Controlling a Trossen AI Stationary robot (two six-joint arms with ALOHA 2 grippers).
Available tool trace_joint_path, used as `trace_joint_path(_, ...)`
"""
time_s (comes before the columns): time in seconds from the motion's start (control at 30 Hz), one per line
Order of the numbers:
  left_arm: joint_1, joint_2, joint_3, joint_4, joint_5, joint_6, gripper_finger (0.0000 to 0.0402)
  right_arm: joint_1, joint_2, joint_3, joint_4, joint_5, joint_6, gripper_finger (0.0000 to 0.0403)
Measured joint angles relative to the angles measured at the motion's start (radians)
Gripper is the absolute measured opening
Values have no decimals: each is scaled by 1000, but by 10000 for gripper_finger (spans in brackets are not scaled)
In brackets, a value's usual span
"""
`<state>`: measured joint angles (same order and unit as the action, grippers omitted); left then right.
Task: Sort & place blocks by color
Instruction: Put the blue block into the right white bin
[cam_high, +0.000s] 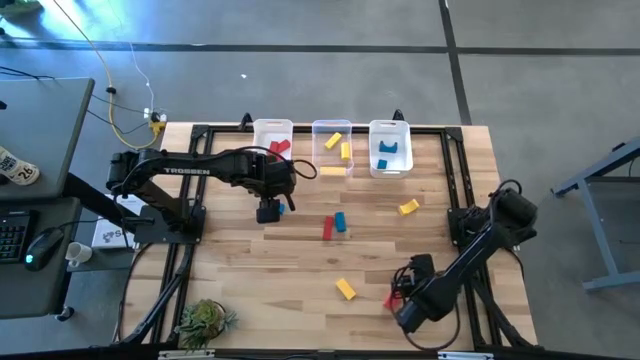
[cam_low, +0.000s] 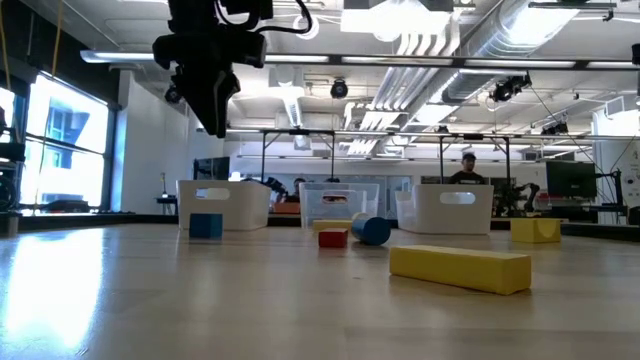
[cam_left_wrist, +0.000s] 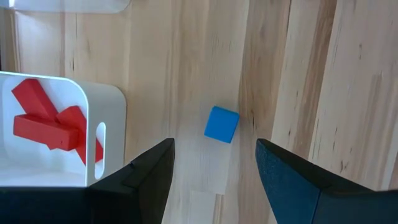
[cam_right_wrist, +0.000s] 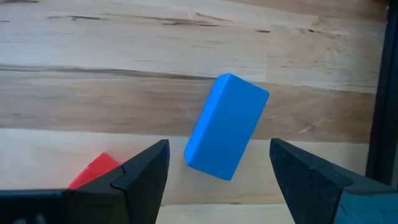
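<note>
My right fingers still hover above the blue block in the right wrist view, so it is too early to close; my right gripper lowers first.
Loose blocks lie on the wooden table: a small blue cube (cam_high: 283, 207), a red bar (cam_high: 327, 228) beside a blue piece (cam_high: 340, 221), and two yellow bars (cam_high: 408, 207) (cam_high: 345, 289). My left gripper (cam_left_wrist: 214, 144) hangs open above the table, pointing down. The blue cube (cam_left_wrist: 221, 124) lies just beyond its fingertips, untouched. My right gripper (cam_right_wrist: 217, 144) is open low over the near right of the table. Its fingers stand on either side of a blue block (cam_right_wrist: 227, 127) without touching it. A red block (cam_right_wrist: 93, 171) lies beside it.
Two white bins and a clear one between them stand along the far edge. The left one (cam_high: 272, 140) holds red blocks, the middle one (cam_high: 332, 147) yellow, the right one (cam_high: 389, 147) blue. The red bin (cam_left_wrist: 93, 112) is close beside my left gripper. A small plant (cam_high: 205, 320) sits at the near left corner.
</note>
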<state>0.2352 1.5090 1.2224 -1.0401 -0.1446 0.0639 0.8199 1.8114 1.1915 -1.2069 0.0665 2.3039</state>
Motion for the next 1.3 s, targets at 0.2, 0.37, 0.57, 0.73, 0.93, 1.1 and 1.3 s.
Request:
trace_joint_path(0.2, 0, 0, 0, 0, 0, 0, 213, -4, 45, 0, -3, -17, 0, 265)
trace_joint_path(0.37, 0, 0, 0, 0, 0, 0, 213, -12, 62, -20, 16, -17, 1, 265)
trace_joint_path(0.57, 0, 0, 0, 0, 0, 0, 213, -24, 55, -109, 161, -15, 3, 260)
trace_joint_path(0.73, 0, 0, 0, -1, 0, 1, 213, -25, 56, -126, 183, -20, 3, 204)
trace_joint_path(0.93, 0, 0, 0, 14, 0, 1, 213, -24, 62, -99, 110, -24, -10, 109)
trace_joint_path(1.1, 0, 0, 0, 52, 1, 0, 213, -24, 62, -94, 91, -26, -16, 109)
trace_joint_path(1.3, 0, 0, 0, 73, 3, -5, 213, -26, 29, -95, 82, 53, -17, 109)
